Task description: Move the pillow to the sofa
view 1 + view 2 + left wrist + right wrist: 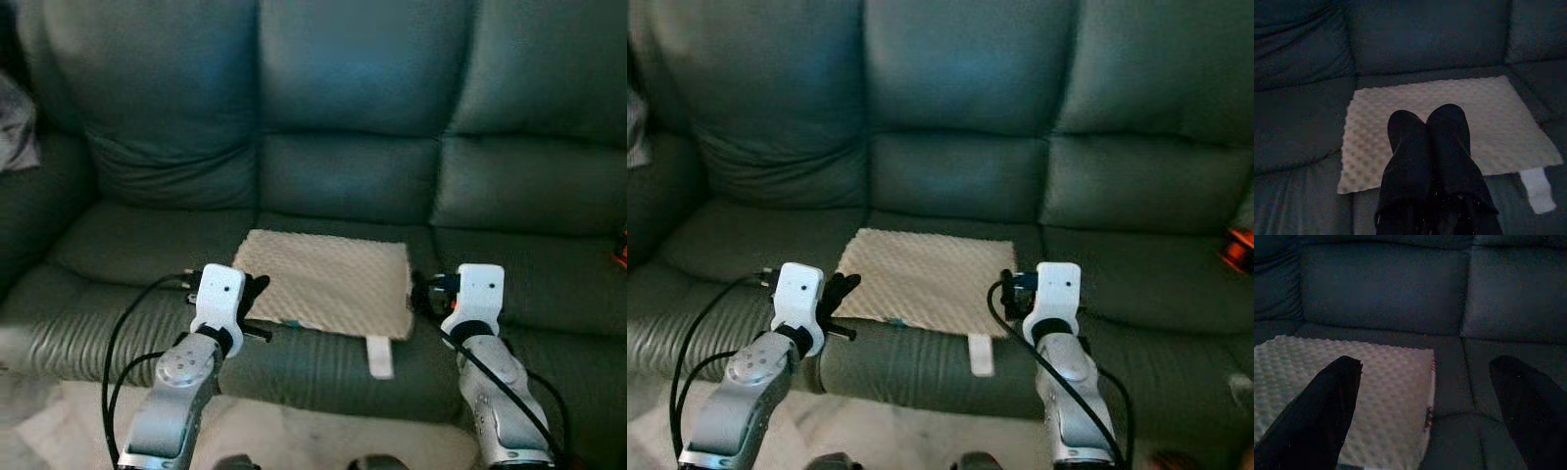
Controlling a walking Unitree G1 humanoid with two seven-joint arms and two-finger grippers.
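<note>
My right gripper is to grab the pillow point(328, 282) next, which already lies on the sofa. It should grab the pillow's corner beside its white tag point(380, 356).
A flat beige pillow point(328, 282) with a bumpy texture lies on the middle seat of the dark green sofa point(343, 117), and its white tag point(380, 356) hangs over the front edge. My left gripper point(253, 291) is shut and empty, hovering at the pillow's left front corner. In the left wrist view its fingertips point(1449, 122) press together above the pillow point(1488, 122). My right gripper point(423, 292) is open beside the pillow's right edge. In the right wrist view its fingers point(1334, 396) stand wide apart over the pillow's corner point(1396, 396), holding nothing.
The floor before the sofa is bare, light marble tile. A grey cloth point(15, 122) rests on the left armrest. An orange object point(1239, 250) sits at the far right on the seat.
</note>
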